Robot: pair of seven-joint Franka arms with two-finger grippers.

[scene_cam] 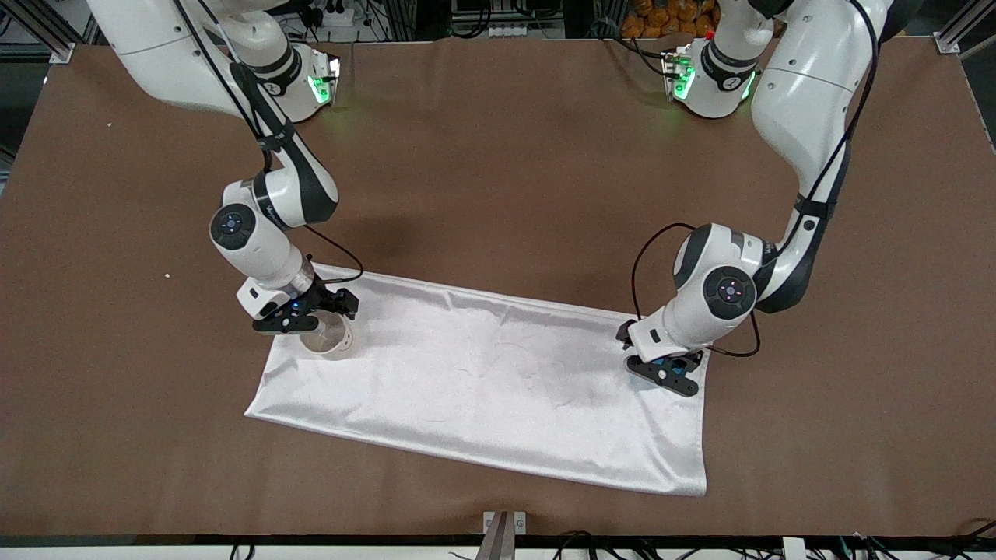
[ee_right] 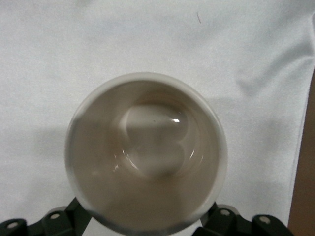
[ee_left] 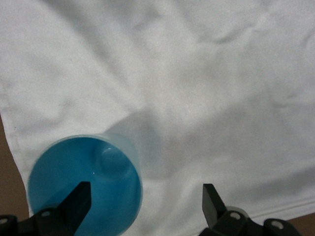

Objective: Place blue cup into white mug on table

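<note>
I need to close my left gripper on the blue cup now. My fingers are on both sides of the cup's rim, one inside and one outside over the white cloth.
The white mug stands on the white cloth at the corner toward the right arm's end. My right gripper is low over it and open, with the mug between its jaws in the right wrist view; its beige inside is empty. My left gripper is low over the cloth's corner toward the left arm's end and partly hides the blue cup in the front view. In the left wrist view the blue cup stands upright on the cloth. The left gripper is open, one finger over the cup's mouth.
The brown table spans the whole view and the cloth lies on it, nearer the front camera than the arm bases. The cloth between the two grippers is bare and slightly wrinkled. A metal bracket sits at the table's near edge.
</note>
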